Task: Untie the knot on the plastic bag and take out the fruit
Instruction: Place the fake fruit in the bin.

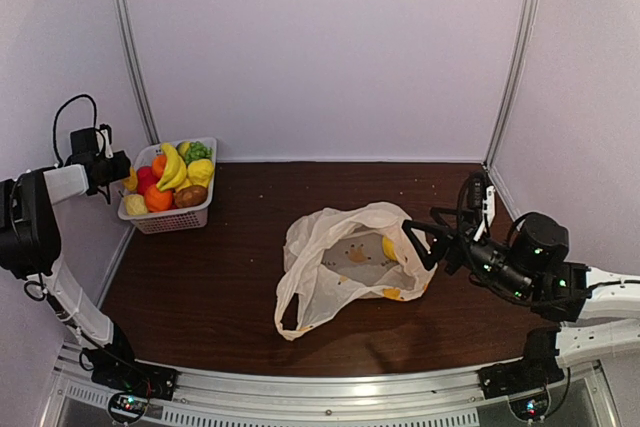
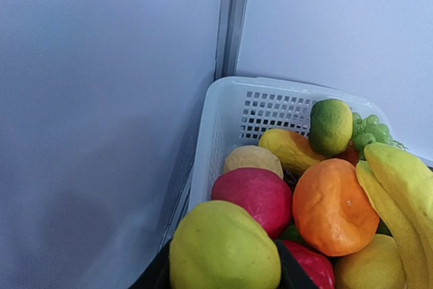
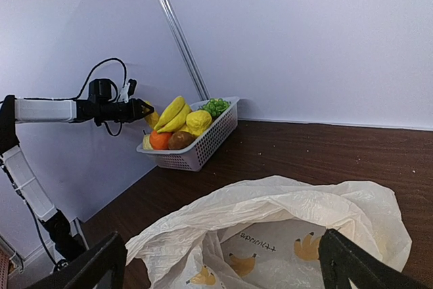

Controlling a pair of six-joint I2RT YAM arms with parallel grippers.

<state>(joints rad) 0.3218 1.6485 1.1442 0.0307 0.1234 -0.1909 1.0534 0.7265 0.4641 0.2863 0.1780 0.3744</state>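
My left gripper releases the yellow-green fruit now, since it is close above the red fruit and the yellow-green fruit would land in the white basket (image 1: pixel 205 209).
The plastic bag (image 1: pixel 345 262) lies crumpled mid-table with its mouth gaping; the knot is out of view. One yellow fruit (image 1: pixel 389 247) shows inside near its right edge. My right gripper (image 1: pixel 432 239) stands open just right of the bag. In the right wrist view its fingers (image 3: pixel 88 269) straddle the bag (image 3: pixel 270 208), holding nothing. My left gripper (image 1: pixel 122 179) is at the far left, at the left edge of the white basket (image 1: pixel 205 209), shut on a yellow-green fruit (image 2: pixel 223 248).
The white basket (image 2: pixel 230 109) against the left wall holds bananas (image 2: pixel 399 194), an orange (image 2: pixel 333 204), a red fruit (image 2: pixel 254 194), a green citrus (image 2: pixel 330 125) and grapes (image 2: pixel 369 132). Walls close in the back and both sides.
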